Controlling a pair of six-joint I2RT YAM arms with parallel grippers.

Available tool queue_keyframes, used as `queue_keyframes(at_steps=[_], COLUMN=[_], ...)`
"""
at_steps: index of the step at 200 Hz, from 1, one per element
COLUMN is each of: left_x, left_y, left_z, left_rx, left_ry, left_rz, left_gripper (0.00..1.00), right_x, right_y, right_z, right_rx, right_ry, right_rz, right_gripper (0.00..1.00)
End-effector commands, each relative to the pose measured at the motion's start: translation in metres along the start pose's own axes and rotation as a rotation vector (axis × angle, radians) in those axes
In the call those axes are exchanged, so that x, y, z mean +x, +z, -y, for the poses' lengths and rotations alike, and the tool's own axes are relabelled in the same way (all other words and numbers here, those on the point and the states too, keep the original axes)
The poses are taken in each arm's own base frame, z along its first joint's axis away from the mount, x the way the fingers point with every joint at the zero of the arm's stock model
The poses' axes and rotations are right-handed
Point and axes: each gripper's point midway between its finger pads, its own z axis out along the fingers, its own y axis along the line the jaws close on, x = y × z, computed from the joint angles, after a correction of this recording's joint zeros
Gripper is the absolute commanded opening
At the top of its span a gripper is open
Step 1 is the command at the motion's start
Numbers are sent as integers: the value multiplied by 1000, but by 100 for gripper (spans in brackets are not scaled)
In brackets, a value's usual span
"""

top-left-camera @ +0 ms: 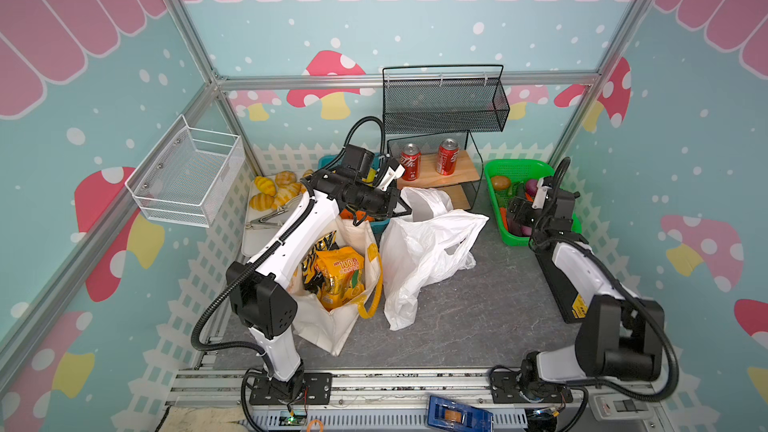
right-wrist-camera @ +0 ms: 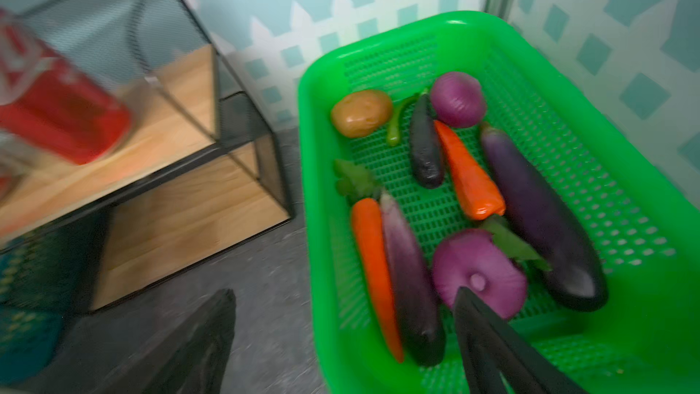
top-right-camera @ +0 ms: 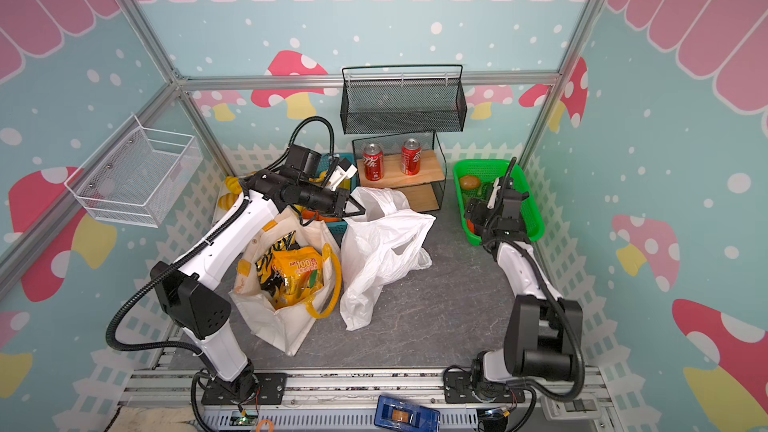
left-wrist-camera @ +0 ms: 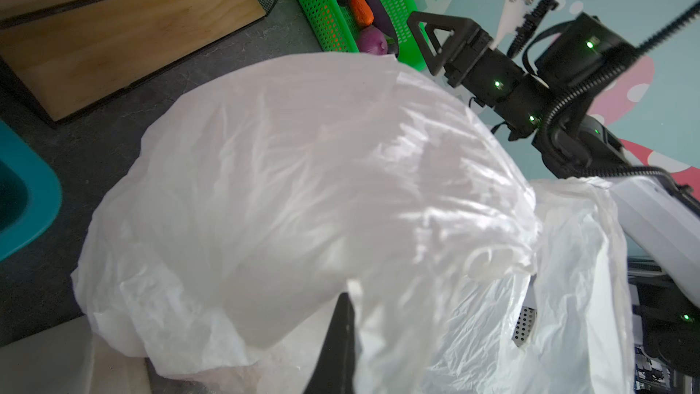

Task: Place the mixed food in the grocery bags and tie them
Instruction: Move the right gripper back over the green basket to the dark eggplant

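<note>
My right gripper should grab the small black eggplant [top-left-camera: 519, 191] by its blunt near end. Its narrow tip will then stay free to go into the plastic bag [top-left-camera: 419, 251] first.
My left gripper [top-left-camera: 404, 211] [left-wrist-camera: 346, 299] is shut on the rim of the white plastic bag [top-left-camera: 419, 251] [left-wrist-camera: 303, 183], holding that edge up off the floor. The cream canvas tote [top-left-camera: 332, 328] with yellow handles stands open beside it. Inside the tote are the orange-yellow packet [top-left-camera: 338, 280] and the black-and-yellow packet [top-left-camera: 316, 253]. Over the near end of the green basket [top-left-camera: 519, 166] [right-wrist-camera: 644, 297], my right gripper [top-left-camera: 515, 218] [right-wrist-camera: 342, 295] hangs open with nothing between its fingers. Below it lie carrots, eggplants [right-wrist-camera: 538, 214] and purple onions [right-wrist-camera: 479, 274].
A black wire shelf with two red soda cans [top-left-camera: 410, 161] stands behind the plastic bag. A teal basket [top-left-camera: 380, 226] sits under my left arm, and a tray of bread rolls [top-left-camera: 274, 191] with tongs is at back left. A white wire basket [top-left-camera: 187, 172] hangs on the left wall.
</note>
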Motion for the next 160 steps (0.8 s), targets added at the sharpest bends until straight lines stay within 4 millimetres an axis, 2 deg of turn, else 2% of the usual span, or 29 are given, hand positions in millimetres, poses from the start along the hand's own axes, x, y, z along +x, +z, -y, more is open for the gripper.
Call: queue_keyframes(at_steps=[1, 17, 20, 31, 60, 85, 111, 160], left_x=[-3, -3, -3, -3, -3, -3, -2, -3], left_y=[-11, -12, -12, -12, -12, -12, -11, -11], left_z=[11, 12, 12, 12, 12, 12, 11, 11], left_rx=[22, 26, 26, 25, 25, 27, 27, 28], left_ry=[26, 28, 28, 29, 28, 27, 25, 24], left_rz=[29, 30, 31, 33, 34, 32, 30, 29], left_gripper=[0, 0, 0, 0, 0, 0, 0, 0], right_x=[-12, -12, -2, 3, 11, 9, 20, 36], right_y=[44, 80, 92, 116, 161, 182, 202, 215], right_z=[34, 41, 44, 48, 58, 63, 63, 66], right_rx=[134, 157, 159, 162, 174, 168, 142, 129], right_ry=[-47, -74, -79, -92, -119, -123, -113, -108], right_rz=[-23, -85, -117, -158, -231, -246, -280, -317], right_gripper=[86, 81, 81, 78, 70, 63, 58, 52])
